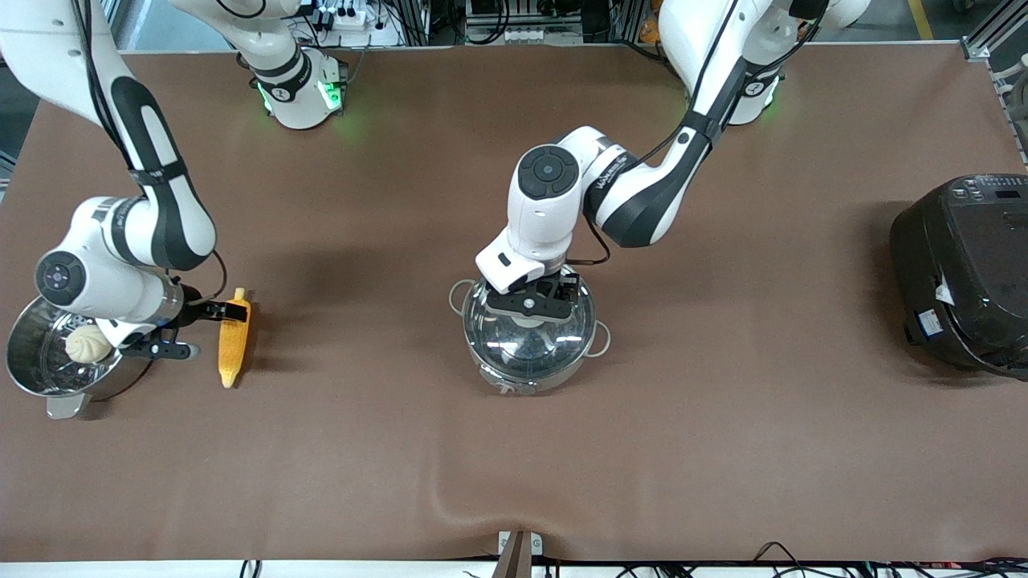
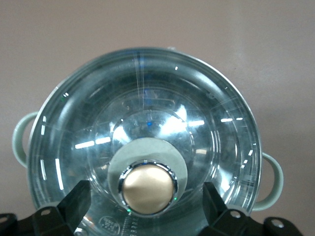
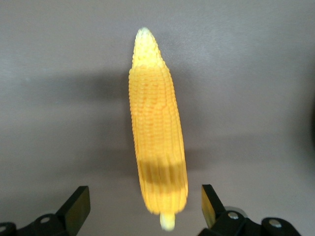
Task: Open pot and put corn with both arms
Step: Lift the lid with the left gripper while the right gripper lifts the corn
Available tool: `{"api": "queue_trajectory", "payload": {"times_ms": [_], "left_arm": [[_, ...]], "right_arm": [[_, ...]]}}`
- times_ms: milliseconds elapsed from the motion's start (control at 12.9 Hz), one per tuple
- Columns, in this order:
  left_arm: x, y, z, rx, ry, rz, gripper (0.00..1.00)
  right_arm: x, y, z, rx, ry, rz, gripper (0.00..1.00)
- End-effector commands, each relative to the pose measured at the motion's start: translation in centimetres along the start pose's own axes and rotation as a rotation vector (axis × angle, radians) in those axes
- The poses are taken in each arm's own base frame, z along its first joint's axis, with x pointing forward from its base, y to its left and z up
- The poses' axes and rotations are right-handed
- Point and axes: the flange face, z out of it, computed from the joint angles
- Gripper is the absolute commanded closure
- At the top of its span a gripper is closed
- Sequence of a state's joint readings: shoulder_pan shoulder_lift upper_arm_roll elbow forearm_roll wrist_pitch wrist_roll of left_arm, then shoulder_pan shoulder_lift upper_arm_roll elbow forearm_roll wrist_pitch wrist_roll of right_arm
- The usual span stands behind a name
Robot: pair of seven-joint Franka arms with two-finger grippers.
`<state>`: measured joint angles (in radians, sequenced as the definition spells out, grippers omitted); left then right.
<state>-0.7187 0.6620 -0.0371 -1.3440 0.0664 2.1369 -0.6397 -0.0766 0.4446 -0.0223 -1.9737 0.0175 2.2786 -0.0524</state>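
Note:
My right gripper needs to go down before it closes on the corn, because its fingers are still above the corn's thick end (image 1: 233, 332) (image 3: 165, 195).
The steel pot (image 1: 514, 376) stands mid-table with its glass lid (image 1: 526, 343) on. My left gripper (image 1: 534, 305) is low over the lid and open. In the left wrist view its fingers (image 2: 74, 202) stand on either side of the copper-coloured knob (image 2: 148, 188), clear of it, above the lid (image 2: 142, 108). The corn (image 1: 234, 341) lies on the table toward the right arm's end, its thin tip nearer the front camera. My right gripper (image 1: 207, 331) is open at the cob's thick end. In the right wrist view the corn (image 3: 156, 132) has that end between the spread fingers (image 3: 78, 204), untouched.
A steel pot with a perforated insert (image 1: 24, 373) holds a white bun (image 1: 87, 343) beside the right gripper, at the table's edge. A big black cooker (image 1: 964, 273) stands at the left arm's end. The brown cloth (image 1: 514, 482) has a wrinkle near the front edge.

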Motion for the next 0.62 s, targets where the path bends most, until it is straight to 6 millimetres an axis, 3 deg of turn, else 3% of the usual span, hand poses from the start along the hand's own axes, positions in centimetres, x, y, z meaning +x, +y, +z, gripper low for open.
{"api": "queue_trajectory", "payload": {"times_ms": [0, 78, 156, 233, 389, 467, 544], "left_arm": [[0.2, 0.7, 0.4, 0.01, 0.028, -0.085, 0.21], [0.3, 0.7, 0.2, 0.009, 0.029, -0.116, 0.89], [0.3, 0.6, 0.1, 0.01, 0.032, -0.114, 1.0], [0.3, 0.6, 0.2, 0.01, 0.03, -0.115, 1.0], [0.5, 0.5, -0.4, 0.005, 0.036, -0.119, 1.0], [0.6, 0.4, -1.2, -0.001, 0.042, -0.124, 1.0], [0.8, 0.2, -2.3, -0.01, 0.051, -0.131, 1.0]], "right_arm": [[1.7, 0.5, 3.0, -0.007, 0.019, -0.047, 0.0], [1.9, 0.6, 4.0, -0.008, 0.038, -0.047, 0.0], [2.0, 0.7, 4.8, -0.008, 0.035, -0.045, 0.0], [1.9, 0.6, 4.7, -0.008, 0.032, -0.05, 0.1], [1.9, -0.2, 4.3, -0.009, 0.03, -0.062, 0.59], [1.9, -0.2, 4.3, -0.009, 0.03, -0.068, 0.78], [1.9, -0.4, 4.0, -0.01, 0.024, -0.081, 0.79]]}}
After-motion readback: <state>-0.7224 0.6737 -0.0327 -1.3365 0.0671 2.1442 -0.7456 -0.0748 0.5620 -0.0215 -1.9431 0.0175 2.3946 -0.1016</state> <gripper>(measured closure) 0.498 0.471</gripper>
